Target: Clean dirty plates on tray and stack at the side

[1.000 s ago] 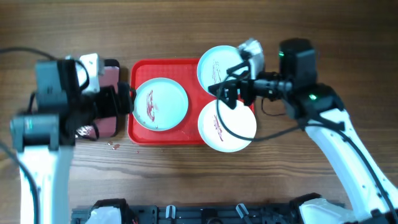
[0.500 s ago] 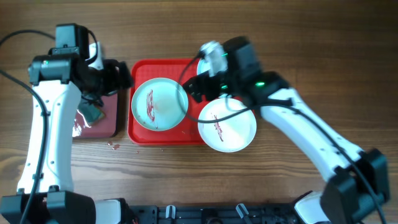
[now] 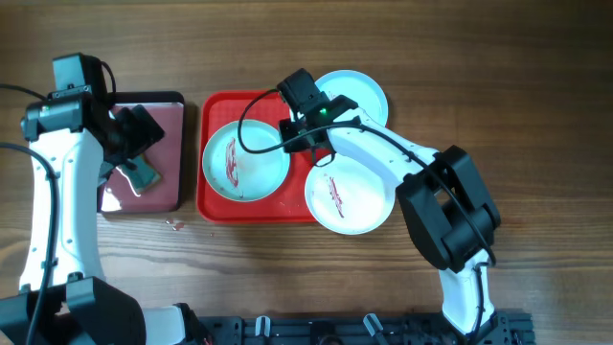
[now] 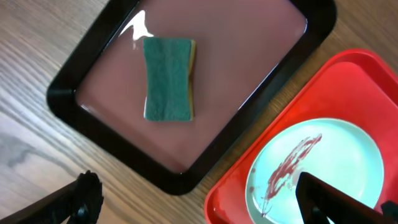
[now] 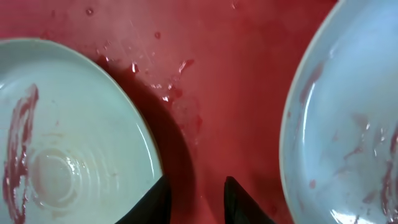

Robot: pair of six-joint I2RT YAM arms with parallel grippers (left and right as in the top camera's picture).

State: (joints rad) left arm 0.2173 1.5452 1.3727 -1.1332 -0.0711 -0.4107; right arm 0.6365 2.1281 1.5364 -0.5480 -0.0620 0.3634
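Observation:
I should grab the green sponge across its middle [image 3: 141, 174] [image 4: 168, 79] from the green top with my left gripper next. The sponge's yellow bottom will then stay free to wipe plates.
The red tray [image 3: 213, 206] holds a mint plate [image 3: 245, 160] with a dark red smear. A second pale blue plate [image 3: 356, 94] lies over the tray's far right corner, and a white smeared plate [image 3: 351, 199] overlaps its right rim. My right gripper [image 3: 293, 143] is low over the tray between the mint plate [image 5: 68, 143] and the blue plate [image 5: 348, 124]. Its jaws are narrowed, with only bare red tray [image 5: 230, 74] between them, and the left finger [image 5: 158, 200] is beside the mint plate's rim. My left gripper [image 4: 208, 202] hangs wide open, holding nothing, above the maroon tray.
A black-rimmed maroon tray [image 3: 172, 105] stands left of the red tray, with a green sponge [image 4: 168, 78] lying in its wet bottom [image 4: 249, 74]. A few small red drops [image 3: 174, 225] mark the wood in front of it.
My right arm has swung left from the blue plate down to the tray beside the mint plate, its jaws narrowing. My left arm has drawn back over the maroon tray.

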